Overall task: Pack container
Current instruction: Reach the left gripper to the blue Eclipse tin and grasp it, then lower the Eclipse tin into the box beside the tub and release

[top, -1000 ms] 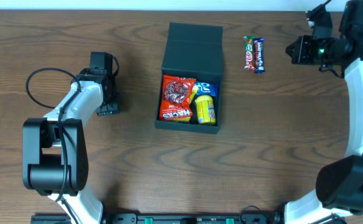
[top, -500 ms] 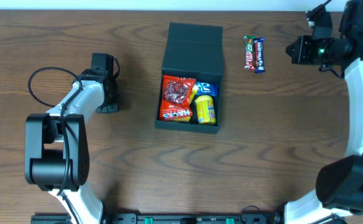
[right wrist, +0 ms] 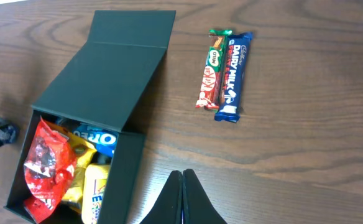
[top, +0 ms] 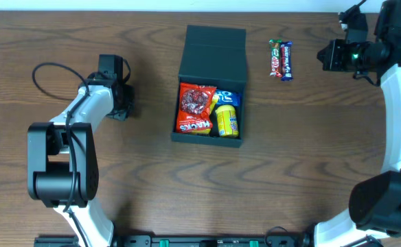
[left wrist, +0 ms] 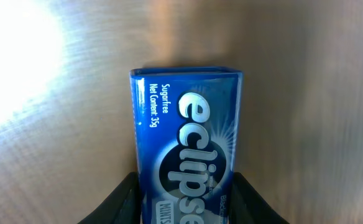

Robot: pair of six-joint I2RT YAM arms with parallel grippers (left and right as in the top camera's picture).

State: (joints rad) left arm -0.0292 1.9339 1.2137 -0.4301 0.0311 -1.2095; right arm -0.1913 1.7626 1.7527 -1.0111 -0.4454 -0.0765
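My left gripper's fingers are shut against opposite sides of the blue Eclipse mints tin. The tin is already up off the wood and would drop if I opened them now.
The container [top: 213,58] is a dark box lying open at the table's centre, flap lid folded back. It holds a red packet [top: 195,106], a blue Oreo pack [top: 226,97] and a yellow packet [top: 227,120]. It also shows in the right wrist view [right wrist: 107,74]. My left gripper [top: 119,112] is far left of the container, shut on a blue Eclipse mints tin [left wrist: 188,143], with its fingers [left wrist: 188,202] on both sides of the tin. My right gripper [right wrist: 183,177] is shut and empty, high at the far right [top: 324,56].
A KitKat bar [top: 275,57] and a Dairy Milk bar [top: 285,60] lie side by side on the wood right of the container; both show in the right wrist view [right wrist: 212,68] [right wrist: 233,74]. A black cable [top: 49,75] loops by the left arm.
My left gripper has shifted a little toward the far side of the table. The right arm and the container have not moved.
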